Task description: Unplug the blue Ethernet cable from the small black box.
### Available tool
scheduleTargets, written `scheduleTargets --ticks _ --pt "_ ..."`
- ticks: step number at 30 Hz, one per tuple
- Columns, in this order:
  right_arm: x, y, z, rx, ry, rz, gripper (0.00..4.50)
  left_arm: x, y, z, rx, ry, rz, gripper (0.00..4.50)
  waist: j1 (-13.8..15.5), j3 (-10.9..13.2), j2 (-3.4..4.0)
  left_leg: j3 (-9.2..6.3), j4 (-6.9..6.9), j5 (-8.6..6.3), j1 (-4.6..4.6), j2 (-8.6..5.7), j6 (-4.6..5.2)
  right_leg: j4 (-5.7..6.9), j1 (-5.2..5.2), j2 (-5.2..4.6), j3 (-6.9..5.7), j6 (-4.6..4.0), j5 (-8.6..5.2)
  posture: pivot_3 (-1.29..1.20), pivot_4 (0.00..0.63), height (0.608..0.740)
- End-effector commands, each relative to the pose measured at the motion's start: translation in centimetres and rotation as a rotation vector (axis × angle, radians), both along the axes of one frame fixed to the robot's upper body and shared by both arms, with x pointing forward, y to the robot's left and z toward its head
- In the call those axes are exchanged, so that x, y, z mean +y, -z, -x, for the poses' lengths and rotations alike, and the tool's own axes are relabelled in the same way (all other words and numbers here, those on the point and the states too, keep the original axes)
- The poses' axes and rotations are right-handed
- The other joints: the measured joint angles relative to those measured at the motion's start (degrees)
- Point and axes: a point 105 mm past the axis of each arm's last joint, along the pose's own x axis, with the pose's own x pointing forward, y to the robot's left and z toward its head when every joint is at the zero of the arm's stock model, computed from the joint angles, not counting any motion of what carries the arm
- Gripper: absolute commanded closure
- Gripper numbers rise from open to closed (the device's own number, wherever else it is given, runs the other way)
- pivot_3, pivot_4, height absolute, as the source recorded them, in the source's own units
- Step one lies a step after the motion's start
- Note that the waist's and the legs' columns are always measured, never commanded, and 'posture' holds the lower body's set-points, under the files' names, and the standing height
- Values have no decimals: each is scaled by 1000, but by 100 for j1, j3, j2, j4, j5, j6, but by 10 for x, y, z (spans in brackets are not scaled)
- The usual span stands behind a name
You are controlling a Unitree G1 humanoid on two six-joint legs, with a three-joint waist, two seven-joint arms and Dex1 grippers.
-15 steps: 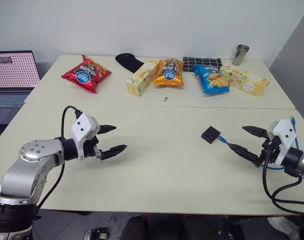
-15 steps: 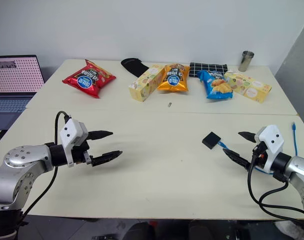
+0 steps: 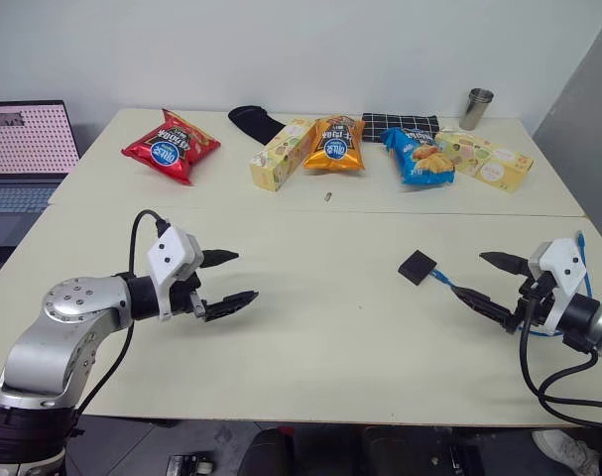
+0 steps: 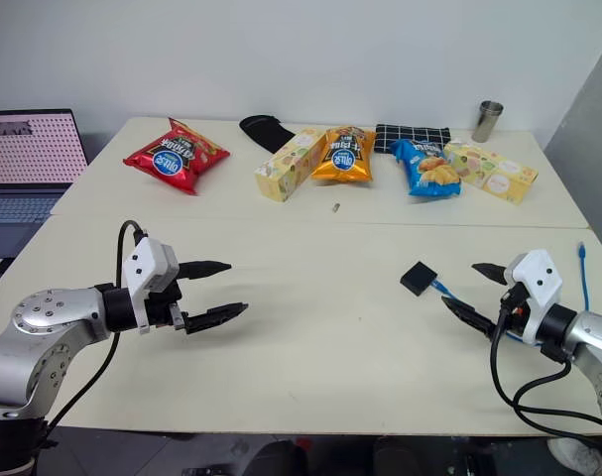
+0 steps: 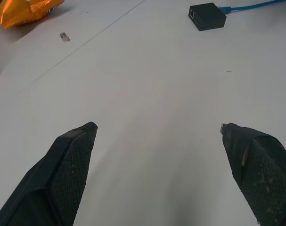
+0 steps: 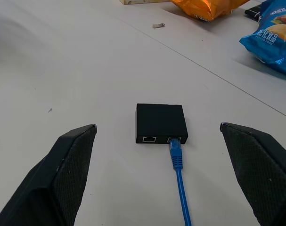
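I will next grab the small black box by its empty-port end [image 3: 407, 262] with my left gripper, because the blue plug [image 3: 439, 276] and my right gripper crowd one side.
The small black box [image 3: 417, 267] lies flat on the pale table, right of centre. The blue Ethernet cable [image 3: 444, 280] is plugged into one of the two ports on the box's side [image 6: 160, 123] and runs back under my right arm [image 6: 179, 174]. My right gripper [image 3: 471, 274] hovers just right of the box, open wide, and points at it with the plug between the lines of its fingers. My left gripper [image 3: 239, 276] is open and empty over the table's left half, far from the box [image 5: 207, 16].
Along the far side lie a red snack bag [image 3: 171, 146], an orange bag [image 3: 335, 144], a blue bag [image 3: 417, 156], two yellow cartons [image 3: 280, 154] [image 3: 487, 159], a black cloth [image 3: 255, 122] and a metal cup [image 3: 478, 108]. A laptop [image 3: 25, 149] stands at the left.
My left gripper has edged slightly to the right, toward the table's middle. The right gripper, box and cable have stayed put.
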Motion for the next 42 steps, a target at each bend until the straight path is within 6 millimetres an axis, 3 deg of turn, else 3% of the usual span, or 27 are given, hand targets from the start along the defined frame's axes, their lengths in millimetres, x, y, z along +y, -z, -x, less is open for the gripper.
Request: scheduleTargets --ticks 1,9,14,20,21,25,31,36,38,42 --pt "-5 -1 -2 -22 37 31 32 -14 -12 4 -24 59 11 0 0 0 0 0 0 0 0 0 0 0 0 0 0 0 0 0 150 740" --pt "1 29 -14 52 76 49 32 -53 -15 16 8 235 65 0 -3 0 0 4 1 1 0 -1 -2 1 -1 1 3 0 0 0 150 740" --pt "3 47 -33 91 79 53 32 -72 -14 22 20 331 68 0 -8 0 0 3 2 1 1 0 -2 1 -1 3 3 0 0 0 150 740" --pt "-1 61 -54 124 74 53 32 -80 -10 19 26 360 75 0 -7 1 1 4 2 2 1 2 -2 0 -2 5 3 0 0 0 150 740" --pt "-1 62 -56 130 72 49 396 -80 -10 19 26 361 77 0 -7 1 1 4 3 2 -1 1 -2 0 -3 6 4 0 0 0 150 740" --pt "-6 65 -64 155 58 62 1129 -82 -7 20 37 370 87 0 -11 0 1 6 4 2 1 1 -2 -1 -2 5 7 0 0 0 150 740" --pt "-4 64 -65 155 10 88 2754 -78 -3 17 50 355 91 0 -9 0 1 4 5 2 1 2 -3 1 -2 5 5 0 0 0 150 740" --pt "-1 59 -65 85 -50 206 3943 -76 5 10 81 314 113 0 -7 0 1 4 6 2 2 2 -2 2 -2 5 4 0 0 0 150 740" --pt "6 50 -64 6 -102 283 4328 -74 6 6 93 283 140 0 -5 0 1 4 6 2 1 1 -2 2 -1 3 4 0 0 0 150 740" --pt "39 24 -60 -215 -251 432 4399 -74 3 -1 182 223 277 0 -14 2 4 6 7 2 0 2 -2 5 -5 4 5 0 0 0 150 740"
